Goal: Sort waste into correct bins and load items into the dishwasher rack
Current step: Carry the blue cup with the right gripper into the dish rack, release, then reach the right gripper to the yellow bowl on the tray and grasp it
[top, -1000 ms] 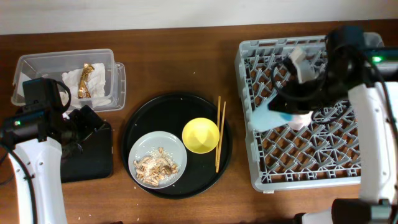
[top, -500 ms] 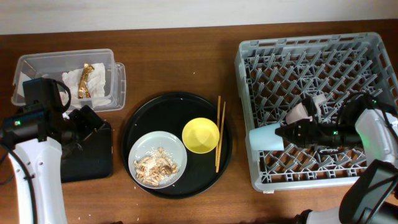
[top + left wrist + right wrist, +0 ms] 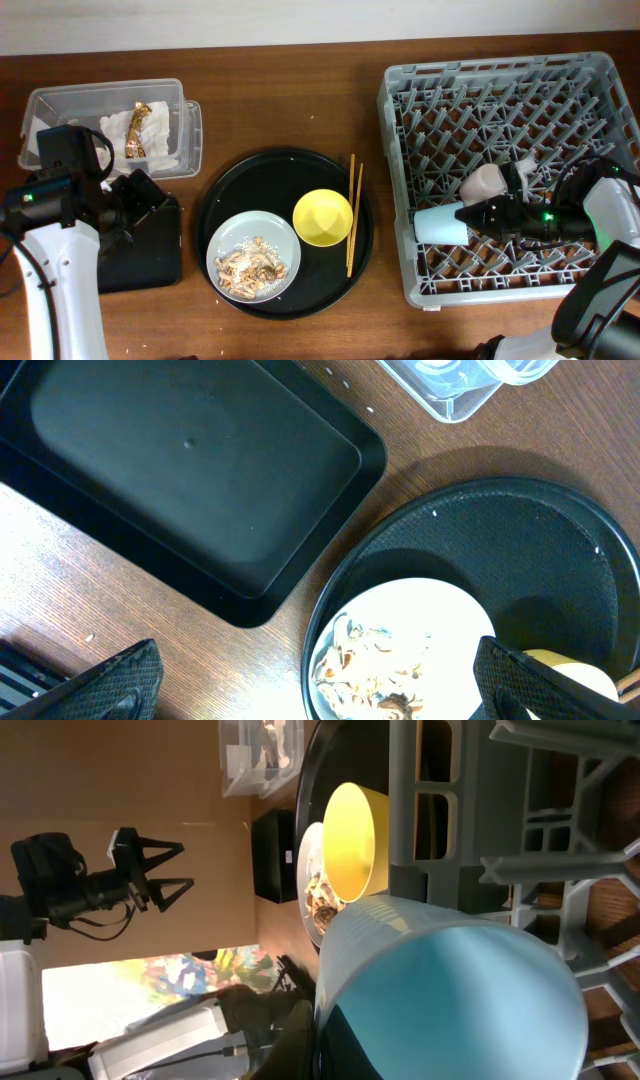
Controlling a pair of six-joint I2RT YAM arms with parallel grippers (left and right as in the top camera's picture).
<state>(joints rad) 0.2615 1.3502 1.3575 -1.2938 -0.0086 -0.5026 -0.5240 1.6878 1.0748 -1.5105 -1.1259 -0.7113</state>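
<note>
My right gripper will let go of the small blue cup, because the cup's closed end is inside the grey rack's side, among the rack's wires.
My right gripper [image 3: 478,218] is shut on the small blue cup [image 3: 438,223], holding it on its side low in the front left of the grey dishwasher rack [image 3: 500,75]. The cup fills the lower middle and right of the right wrist view [image 3: 460,990]. The pink cup [image 3: 485,182] sits in the rack just behind it. My left gripper [image 3: 140,195] is open and empty above the shallow black tray [image 3: 145,255]. The clear box [image 3: 60,100] holds the white napkin [image 3: 112,125] and the gold-brown wrapper [image 3: 138,128]. The grey plate [image 3: 225,250] carries the food scraps [image 3: 252,265].
The round black tray [image 3: 260,185] holds the plate, the yellow bowl [image 3: 322,217] and the chopsticks [image 3: 353,213] along its right rim. The left wrist view shows the shallow black tray [image 3: 190,470], the plate [image 3: 440,610] and the box's corner [image 3: 460,385].
My right arm has come down from above the rack with the blue cup, which now lies low in the rack's front left. The left arm has not moved.
</note>
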